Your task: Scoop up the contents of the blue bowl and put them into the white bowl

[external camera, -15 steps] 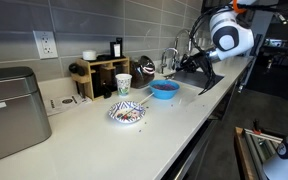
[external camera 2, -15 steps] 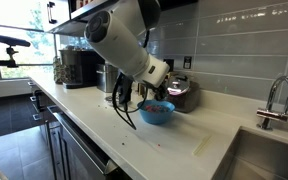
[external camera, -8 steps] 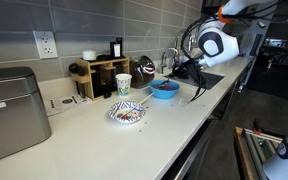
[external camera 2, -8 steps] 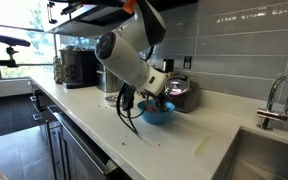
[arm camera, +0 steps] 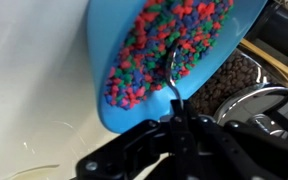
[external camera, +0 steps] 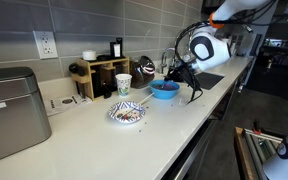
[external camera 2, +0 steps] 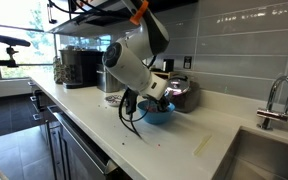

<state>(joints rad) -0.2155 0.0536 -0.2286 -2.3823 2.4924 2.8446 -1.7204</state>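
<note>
The spoon's tip lies in the bits and its handle crosses the blue bowl's rim (external camera: 175, 87), so my gripper releases the spoon next.
The blue bowl (arm camera: 112, 75) fills the top of the wrist view, heaped with the contents (arm camera: 164, 45), which show here as red, blue, green and purple bits. My gripper (arm camera: 174, 122) is shut on a thin metal spoon handle (arm camera: 171, 68) whose far end dips into those bits. In both exterior views the gripper (external camera: 176, 74) (external camera 2: 142, 101) hangs right at the blue bowl (external camera: 164, 89) (external camera 2: 158, 114). The white bowl (external camera: 127, 113), patterned in blue, sits further along the counter toward the front edge.
A paper cup (external camera: 123, 84) and a wooden rack (external camera: 98, 76) stand behind the white bowl. A glass jar of coffee beans (external camera 2: 180, 92) is just behind the blue bowl. A sink (external camera: 210, 79) with a faucet (external camera 2: 275, 98) lies beyond, and a metal box (external camera: 8, 112) sits at the counter's other end.
The arm has swung in from the sink side and come down over the blue bowl. The spoon now reaches into the bits. The jaws stayed shut.
</note>
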